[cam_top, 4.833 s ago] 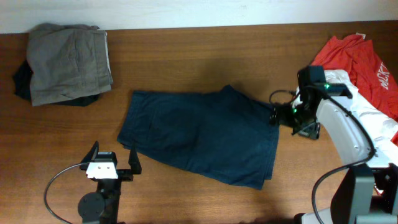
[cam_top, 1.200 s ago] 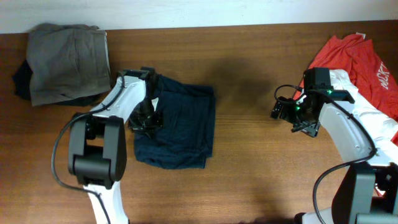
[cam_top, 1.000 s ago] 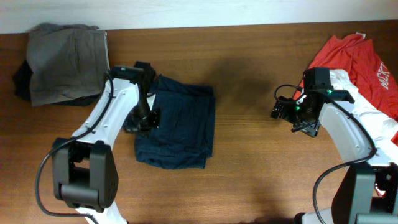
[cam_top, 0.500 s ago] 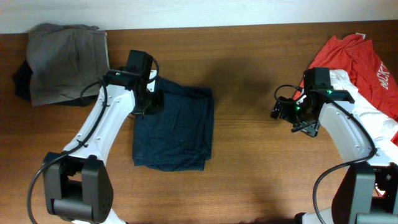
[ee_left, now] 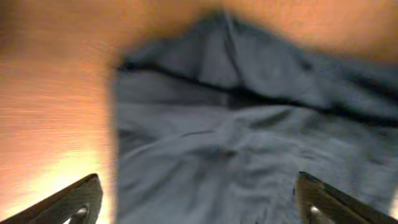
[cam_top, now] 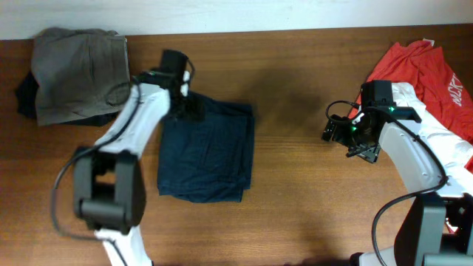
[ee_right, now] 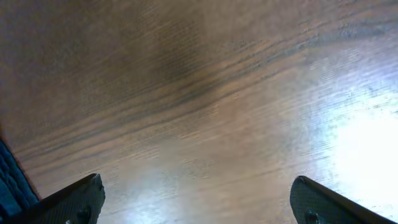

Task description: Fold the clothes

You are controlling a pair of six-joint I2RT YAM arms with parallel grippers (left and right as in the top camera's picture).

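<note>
I will next pinch the folded dark blue shorts with my left gripper by the side edge nearest the grey garment (ee_left: 120,134). Then I will stack the shorts there, still folded.
The dark blue shorts (cam_top: 208,151) lie folded into a compact rectangle left of the table's middle. My left gripper (cam_top: 186,106) is open over their far left corner; in the left wrist view the blue cloth (ee_left: 249,143) fills the frame between the spread fingers (ee_left: 199,208), blurred. My right gripper (cam_top: 336,131) is open and empty over bare wood at the right; its view shows only wood (ee_right: 205,124) between the fingers (ee_right: 199,205) and a sliver of blue cloth (ee_right: 9,180).
A folded grey garment (cam_top: 81,70) sits on a dark one at the back left corner. A red shirt (cam_top: 425,70) lies crumpled at the back right, beside my right arm.
The shorts went from spread flat to folded over to the left. In the last second my left gripper moved from their left edge toward the far left corner. The right arm stayed still.
</note>
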